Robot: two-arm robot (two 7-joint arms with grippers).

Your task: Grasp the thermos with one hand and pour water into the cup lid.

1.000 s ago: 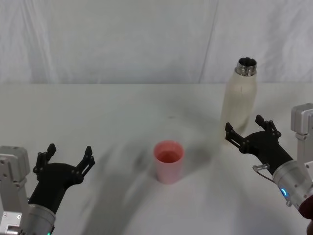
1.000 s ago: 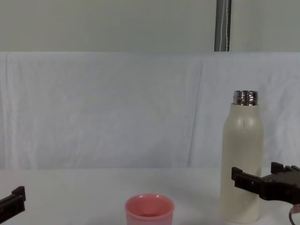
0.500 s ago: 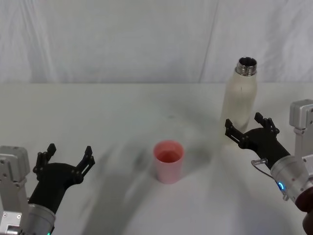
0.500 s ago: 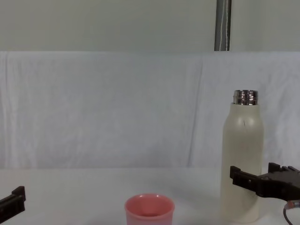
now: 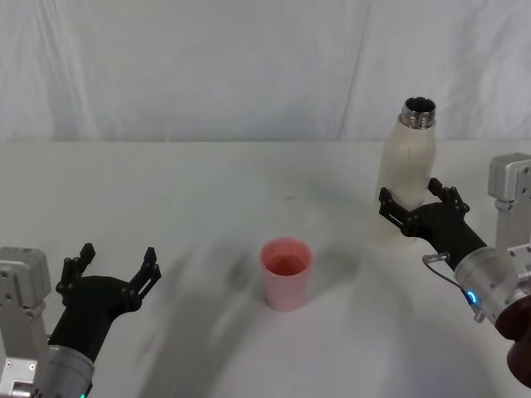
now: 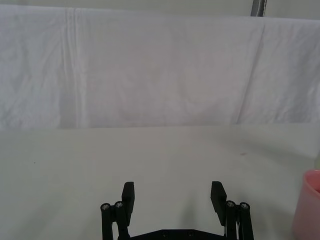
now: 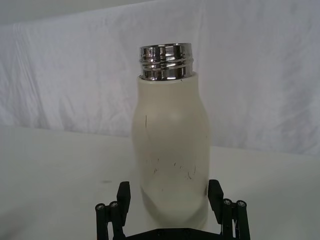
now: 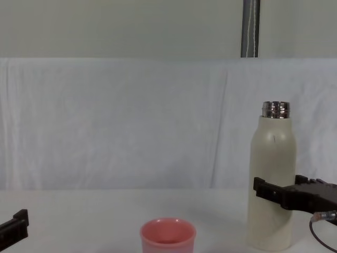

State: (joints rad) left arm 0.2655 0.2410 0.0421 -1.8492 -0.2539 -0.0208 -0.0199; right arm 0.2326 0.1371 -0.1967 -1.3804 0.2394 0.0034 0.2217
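Observation:
My right gripper is to grip the thermos by its lower body [image 8: 270,211] next. That leaves its steel neck [image 8: 276,109] free to pour into the cup lid.
The cream-white thermos [image 5: 406,170] stands upright at the right back of the table, its steel neck uncapped. My right gripper [image 5: 412,201] is open, one finger on each side of the lower body of the thermos [image 7: 170,150]; no contact is visible between the fingers [image 7: 123,196] and its wall. From the side, the right gripper [image 8: 281,191] crosses in front of the thermos [image 8: 272,158] low down. The pink cup stands upright in the middle of the table, left of the thermos. My left gripper [image 5: 117,259] hangs open at the front left with nothing between its fingers.
A white cloth hangs as a backdrop behind the bare white table. A grey pole [image 8: 250,29] rises behind the backdrop. The cup shows at the edge of the left wrist view, off to the side of the left gripper [image 6: 173,192].
My right gripper has moved forward toward the thermos, so its fingers now flank the thermos. The left arm, thermos and cup have not moved.

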